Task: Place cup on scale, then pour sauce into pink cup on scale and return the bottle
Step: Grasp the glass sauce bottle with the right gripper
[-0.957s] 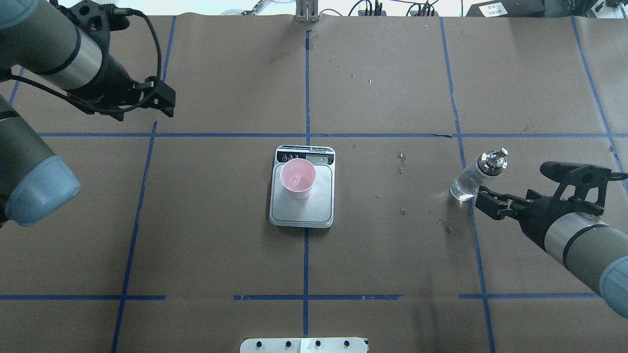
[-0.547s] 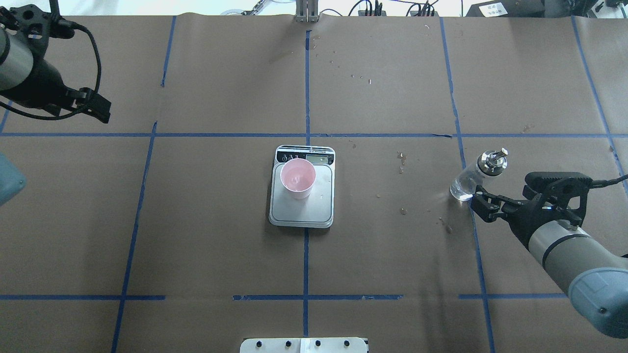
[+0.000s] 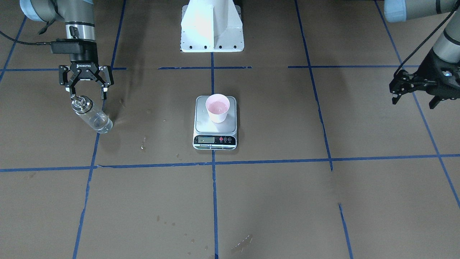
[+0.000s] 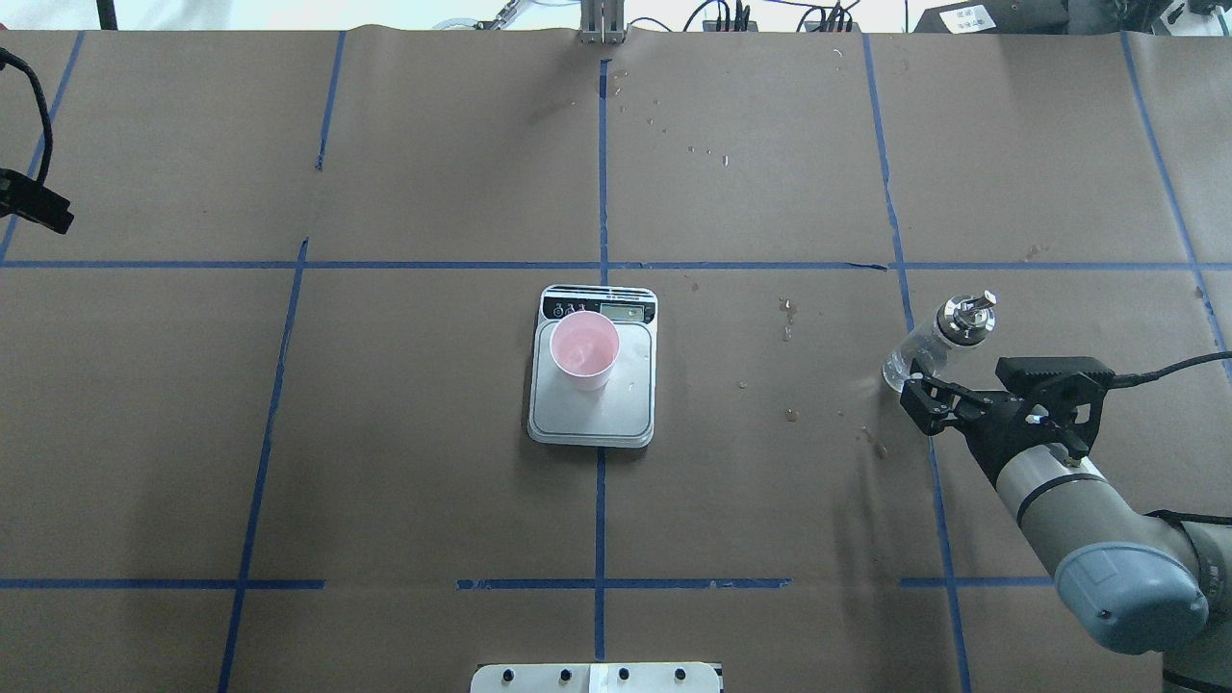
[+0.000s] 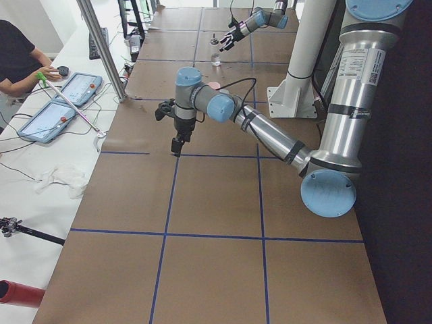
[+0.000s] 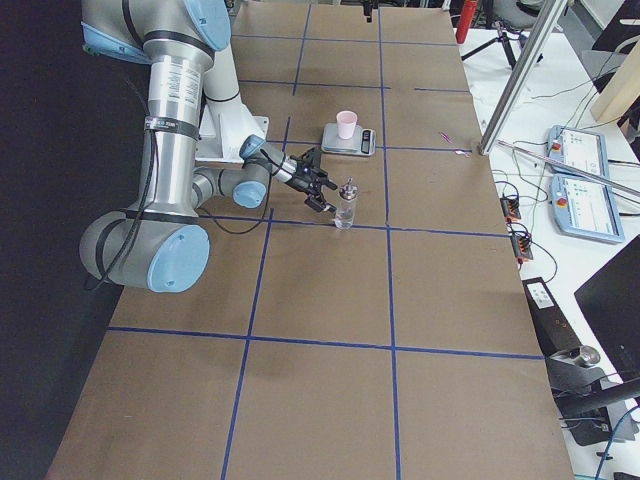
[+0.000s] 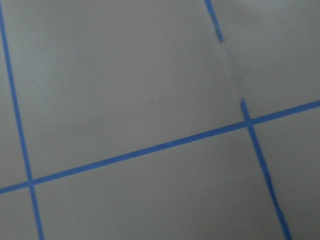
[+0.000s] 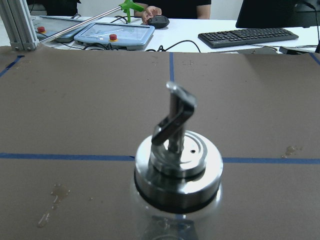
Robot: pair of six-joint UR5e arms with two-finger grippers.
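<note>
The sauce should go into the pink cup (image 3: 217,108), so my right gripper will next pick up the bottle by its glass body below the silver collar (image 3: 94,116) to pour it.
The pink cup (image 4: 583,348) stands on the scale (image 4: 592,409) at the table's middle, near the display end; it also shows in the front view (image 3: 217,107) on the scale (image 3: 215,127). The glass bottle (image 4: 938,342) with its silver collar stands upright on the paper at the right, free of any grip; in the front view it (image 3: 90,114) is at the left. My right gripper (image 3: 88,96) is open just behind the bottle, on the robot's side, not touching it. The right wrist view shows the bottle's spout (image 8: 177,165) close below. My left gripper (image 3: 413,100) is open and empty, far off to the left.
The robot's white base plate (image 3: 212,28) is behind the scale. Water drops (image 4: 789,318) lie on the brown paper between scale and bottle. Blue tape lines grid the table. Operators' tablets (image 6: 580,170) lie on a side bench beyond the far edge.
My left arm has drawn back to the left, almost out of the overhead view. My right arm's wrist has swung toward the robot, its gripper still open by the bottle. Bottle, cup and scale are unmoved.
</note>
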